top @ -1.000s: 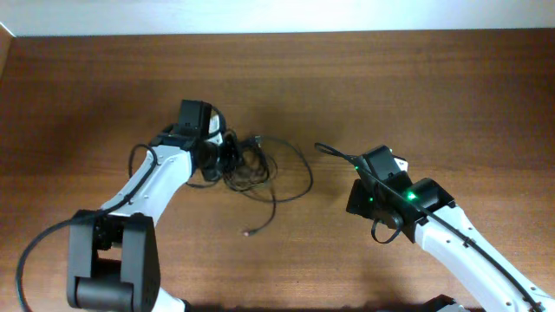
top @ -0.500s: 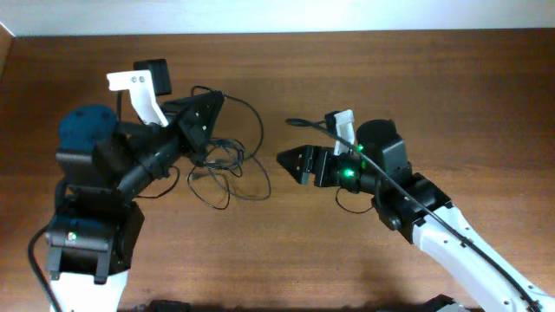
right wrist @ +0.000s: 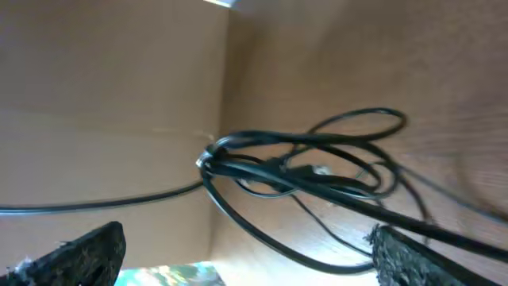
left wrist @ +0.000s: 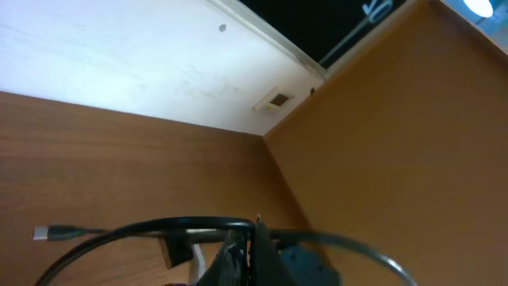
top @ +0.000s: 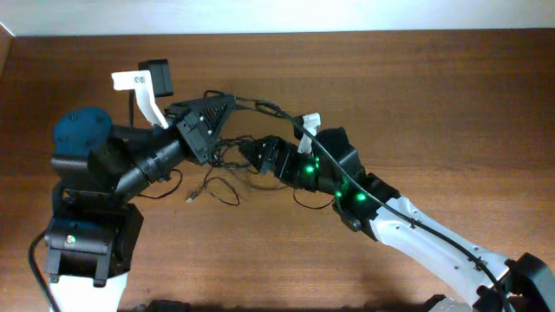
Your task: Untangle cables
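Observation:
My right gripper is going to pick up a crossing piece of cable in the heap (top: 231, 154) (right wrist: 287, 173) next, and that piece should be away from my left gripper's pinch, to untangle the cables.
The thin black cables (top: 227, 158) form a tangled bunch hanging from my left gripper (top: 227, 102), which is raised above the table and shut on a strand. In the left wrist view the shut gripper (left wrist: 252, 235) pinches a cable (left wrist: 143, 232) that arcs out to both sides. A plug end (top: 192, 198) and loose loops rest on the table below. My right gripper (top: 253, 154) is open, reaching into the bunch from the right. In the right wrist view its fingers (right wrist: 79, 253) stand wide apart, with the cable bunch (right wrist: 294, 171) ahead and strands crossing between them.
The wooden table (top: 434, 95) stretches bare to the right and back. A pale wall edge (top: 277, 16) runs along the far side. The left arm's raised, blue-capped wrist joint is at the left.
My right gripper has moved left from beside the cables into the tangle. My left gripper has risen high above the table, shut on the cable, and shifted slightly right; the hanging loops have shifted.

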You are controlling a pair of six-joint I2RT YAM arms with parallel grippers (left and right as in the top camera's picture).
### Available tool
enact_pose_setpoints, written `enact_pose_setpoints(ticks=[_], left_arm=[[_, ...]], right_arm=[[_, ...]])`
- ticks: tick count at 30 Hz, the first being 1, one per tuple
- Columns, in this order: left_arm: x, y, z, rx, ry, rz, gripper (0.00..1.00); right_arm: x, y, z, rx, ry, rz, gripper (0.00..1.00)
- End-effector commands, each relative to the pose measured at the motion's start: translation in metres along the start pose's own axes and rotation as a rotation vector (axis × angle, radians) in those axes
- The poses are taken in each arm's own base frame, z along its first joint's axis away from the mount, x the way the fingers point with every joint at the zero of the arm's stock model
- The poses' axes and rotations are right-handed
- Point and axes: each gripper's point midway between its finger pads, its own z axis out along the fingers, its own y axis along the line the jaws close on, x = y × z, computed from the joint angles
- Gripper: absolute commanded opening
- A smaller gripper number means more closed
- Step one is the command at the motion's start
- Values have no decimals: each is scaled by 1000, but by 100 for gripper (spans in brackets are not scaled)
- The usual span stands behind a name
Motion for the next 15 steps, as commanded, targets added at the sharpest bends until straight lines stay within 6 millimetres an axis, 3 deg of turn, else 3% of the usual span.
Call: enact_pose_setpoints(ticks=[1,3,6,7,9,10,12,15], left_arm=[[3,-14,-4,62,21,81,0],[11,-33,-6,173,57,254,0],[22,-50,-11,289,105,337,0],[25,-54,-13,316,116,357,0],[38,-69,-21,432,157,438,0],[44,-75,-25,483,172,480,0],[59,-66,-26,484,208,544,0],[87,-9,-11,274,338,536,0]], right_arm=[[-3,7,1,-17,-15,218,98],[-6,2,3,-6,-32,405,98],[-9,-12,13,13,-52,539,98],[-11,-12,17,-4,-56,532,88],[-21,-24,21,23,-121,482,40],[-27,-26,19,35,-145,360,6],[-32,-28,17,41,-135,210,4],[-37,-20,5,-2,-67,114,4]])
